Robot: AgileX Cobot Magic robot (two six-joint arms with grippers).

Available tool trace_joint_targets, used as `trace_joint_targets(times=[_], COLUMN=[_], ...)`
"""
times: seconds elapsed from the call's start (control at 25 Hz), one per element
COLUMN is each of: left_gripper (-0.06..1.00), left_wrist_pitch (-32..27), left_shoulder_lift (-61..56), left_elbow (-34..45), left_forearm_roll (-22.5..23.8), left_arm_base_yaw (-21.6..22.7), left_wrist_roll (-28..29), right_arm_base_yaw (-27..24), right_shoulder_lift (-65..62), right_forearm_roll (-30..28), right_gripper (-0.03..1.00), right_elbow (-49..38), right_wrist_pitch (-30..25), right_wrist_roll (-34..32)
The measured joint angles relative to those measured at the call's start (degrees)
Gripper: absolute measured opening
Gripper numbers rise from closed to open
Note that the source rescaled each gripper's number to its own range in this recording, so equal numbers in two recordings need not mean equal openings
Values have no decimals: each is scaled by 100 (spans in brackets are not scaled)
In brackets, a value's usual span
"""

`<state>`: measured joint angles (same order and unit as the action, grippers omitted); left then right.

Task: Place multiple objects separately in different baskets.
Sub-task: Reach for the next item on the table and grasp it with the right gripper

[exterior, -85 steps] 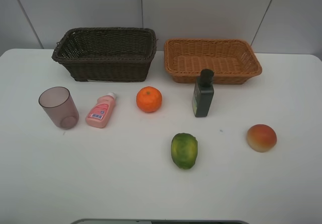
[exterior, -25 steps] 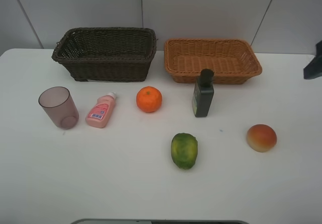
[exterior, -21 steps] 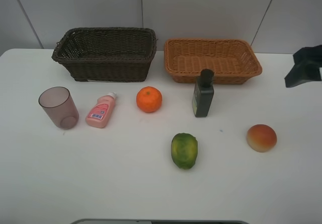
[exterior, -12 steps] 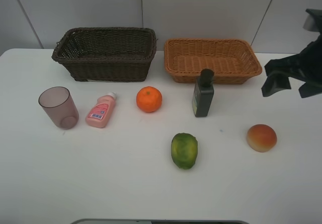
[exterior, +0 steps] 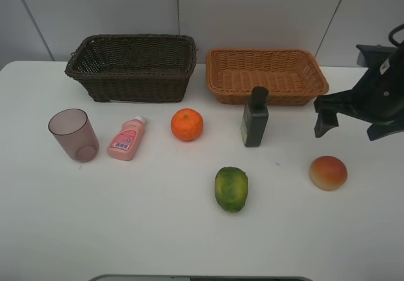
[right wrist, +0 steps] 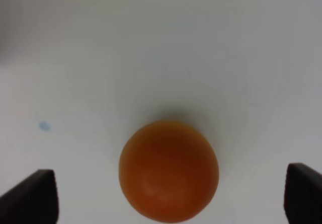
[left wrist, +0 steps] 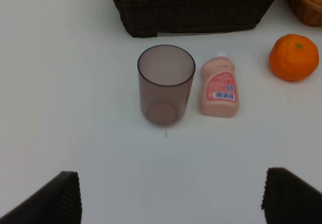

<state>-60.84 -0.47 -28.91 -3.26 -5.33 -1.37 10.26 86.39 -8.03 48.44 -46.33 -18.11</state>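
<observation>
Next, my right gripper grabs the red-yellow round fruit by its rounded body (exterior: 328,173) to place it in a basket (exterior: 266,76).
My right gripper (exterior: 346,129) is open and hovers above the red-yellow round fruit (exterior: 328,172); in the right wrist view the fruit (right wrist: 168,171) lies between its spread fingertips (right wrist: 30,196). My left gripper (left wrist: 171,199) is open and empty, short of the mauve cup (left wrist: 166,83) and the lying pink bottle (left wrist: 219,88). On the table stand the cup (exterior: 74,134), pink bottle (exterior: 128,139), orange (exterior: 187,124), upright dark green bottle (exterior: 255,117) and green-yellow fruit (exterior: 231,189). The dark brown basket (exterior: 136,88) and the tan basket (exterior: 218,82) hold nothing.
The two baskets stand side by side at the back of the white table (exterior: 158,230), against a grey wall. The dark green bottle stands just in front of the tan basket. The left arm does not show in the high view.
My right arm has come in from the right edge and moved left and down to above the red-yellow fruit. No object has moved.
</observation>
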Motion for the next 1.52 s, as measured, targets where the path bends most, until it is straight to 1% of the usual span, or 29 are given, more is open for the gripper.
trace_joint_targets(times=[0.2,0.32,0.44,0.6,1.0,1.52], left_gripper=[92,92,92,92,92,92], left_wrist_pitch=[0,0,0,0,0,0], left_shoulder_lift=[0,0,0,0,0,0], left_elbow=[0,0,0,0,0,0], left_forearm_roll=[0,0,0,0,0,0], left_arm_base_yaw=[0,0,0,0,0,0], left_wrist_roll=[0,0,0,0,0,0], right_arm_base_yaw=[0,0,0,0,0,4], right_shoulder_lift=[397,570,650,707,1219,1480], right_forearm_roll=[15,117,176,176,176,181], right_gripper=[100,100,100,100,100,100], right_elbow=[-19,-245,-536,-727,-752,-770], right_wrist_pitch=[70,357,755,1026,1166,1303], right_wrist_roll=[-314,-523,-677,-812,-870,-958])
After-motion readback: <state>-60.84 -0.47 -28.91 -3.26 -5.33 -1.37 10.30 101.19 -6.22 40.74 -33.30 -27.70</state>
